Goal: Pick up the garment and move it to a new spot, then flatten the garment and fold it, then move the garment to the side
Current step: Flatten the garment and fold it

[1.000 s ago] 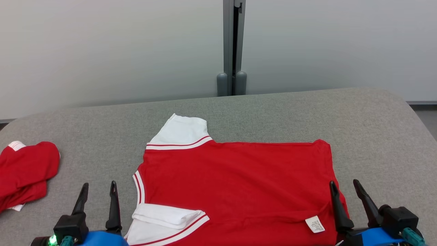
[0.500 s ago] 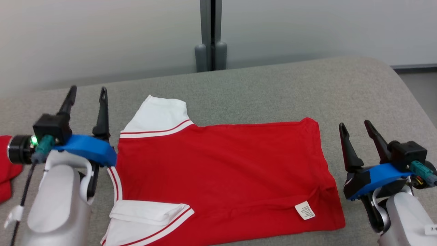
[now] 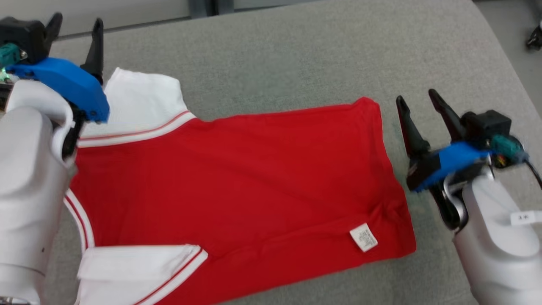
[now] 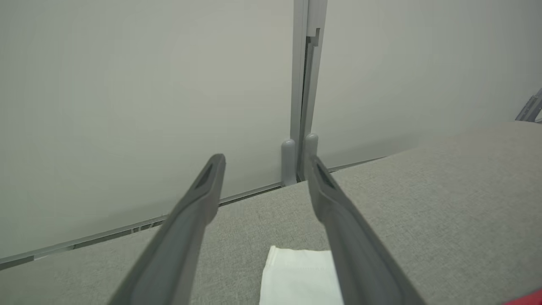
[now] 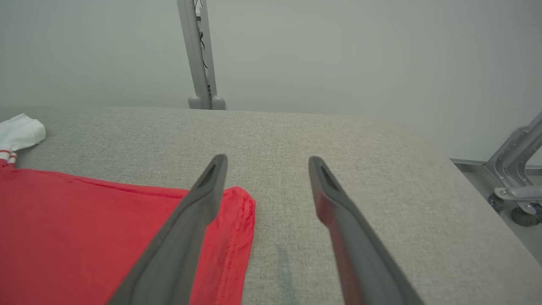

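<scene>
My left gripper grabs the garment by its white sleeve end (image 3: 145,86) next, to fold the outstretched sleeve in over the red body (image 3: 233,173).
A red garment (image 3: 237,186) with white sleeves lies flat on the grey table (image 3: 296,55), collar to the left, hem to the right, a white label (image 3: 363,237) near the hem. My left gripper (image 3: 76,23) hovers open by the far white sleeve (image 3: 135,101); that sleeve's edge (image 4: 296,275) shows between its fingers in the left wrist view. My right gripper (image 3: 417,101) stands open just right of the hem's far corner (image 5: 237,203), holding nothing. The near sleeve (image 3: 135,267) is folded over on itself.
A grey post (image 4: 300,106) and pale wall panels stand behind the table. The table's rounded right edge (image 5: 465,178) drops to a floor where a grey wheeled frame (image 5: 516,186) stands. Bare grey cloth lies beyond and right of the garment.
The head camera has tilted down and shifted, so most of the wall has left the view. Both arms have reached forward along the garment's two ends. Both grippers stay open.
</scene>
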Motion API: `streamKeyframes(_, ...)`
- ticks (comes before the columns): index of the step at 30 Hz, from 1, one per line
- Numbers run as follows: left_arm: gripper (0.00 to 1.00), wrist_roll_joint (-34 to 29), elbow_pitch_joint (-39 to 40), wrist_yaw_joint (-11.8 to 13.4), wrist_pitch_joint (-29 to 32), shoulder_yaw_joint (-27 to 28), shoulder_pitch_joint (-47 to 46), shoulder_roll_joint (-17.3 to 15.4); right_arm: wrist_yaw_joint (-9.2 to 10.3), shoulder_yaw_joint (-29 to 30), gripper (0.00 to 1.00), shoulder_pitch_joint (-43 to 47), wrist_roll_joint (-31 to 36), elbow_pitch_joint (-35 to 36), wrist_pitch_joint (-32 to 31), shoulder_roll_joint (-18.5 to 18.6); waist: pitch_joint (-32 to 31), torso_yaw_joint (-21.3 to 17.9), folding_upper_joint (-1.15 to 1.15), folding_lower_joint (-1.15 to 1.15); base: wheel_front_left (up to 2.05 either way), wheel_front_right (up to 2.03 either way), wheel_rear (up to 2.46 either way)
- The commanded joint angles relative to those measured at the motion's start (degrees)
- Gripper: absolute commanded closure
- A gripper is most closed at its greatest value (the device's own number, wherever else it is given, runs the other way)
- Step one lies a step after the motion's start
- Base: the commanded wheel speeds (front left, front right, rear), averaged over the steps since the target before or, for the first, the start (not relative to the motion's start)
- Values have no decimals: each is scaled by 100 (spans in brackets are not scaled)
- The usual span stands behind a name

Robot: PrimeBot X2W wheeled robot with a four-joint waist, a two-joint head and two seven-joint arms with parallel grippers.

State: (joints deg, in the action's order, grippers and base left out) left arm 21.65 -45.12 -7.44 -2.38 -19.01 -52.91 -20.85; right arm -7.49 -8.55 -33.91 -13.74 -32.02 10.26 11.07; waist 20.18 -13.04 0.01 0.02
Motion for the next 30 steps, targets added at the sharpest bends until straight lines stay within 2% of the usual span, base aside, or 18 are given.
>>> streamKeyframes(1, 0, 142, -131, -4, 85, -140, -208, -71, -1, -74, 0, -208, -73, -38, 56, -36, 184, -33, -1, -2, 0, 0, 0)
streamKeyframes(6, 0, 434, -591, -4, 351, -698, -526, -250, -1, -361, 0, -584, -188, -236, 216, -130, 478, -245, -1, -2, 0, 0, 0)
streamKeyframes(14, 0, 842, -1216, -5, 659, -1223, -873, -466, -1, -652, 0, -942, -359, -433, 397, -209, 824, -444, -1, -2, 0, 0, 0)
streamKeyframes(22, 0, 1546, -1458, -5, 1031, -1454, -861, -365, -1, -802, 0, -1089, -474, -614, 473, -226, 915, -485, -1, -2, 0, 0, 0)
streamKeyframes(27, 0, 1741, -1522, -5, 1287, -1699, -834, -398, -1, -850, 0, -1156, -498, -681, 490, -209, 947, -495, -1, -2, 0, 0, 0)
streamKeyframes(28, 5, 1782, -1544, -5, 1361, -1760, -804, -394, -1, -857, 0, -1169, -507, -690, 491, -203, 947, -497, -1, -2, 0, 0, 0)
streamKeyframes(29, 51, 1832, -1554, -5, 1412, -1812, -785, -395, -1, -864, 0, -1174, -521, -704, 494, -197, 943, -497, -1, -2, 0, 0, 0)
streamKeyframes(30, 91, 1878, -1554, -5, 1425, -1856, -784, -407, -1, -871, 0, -1172, -528, -709, 497, -196, 935, -496, -1, -2, 0, 0, 0)
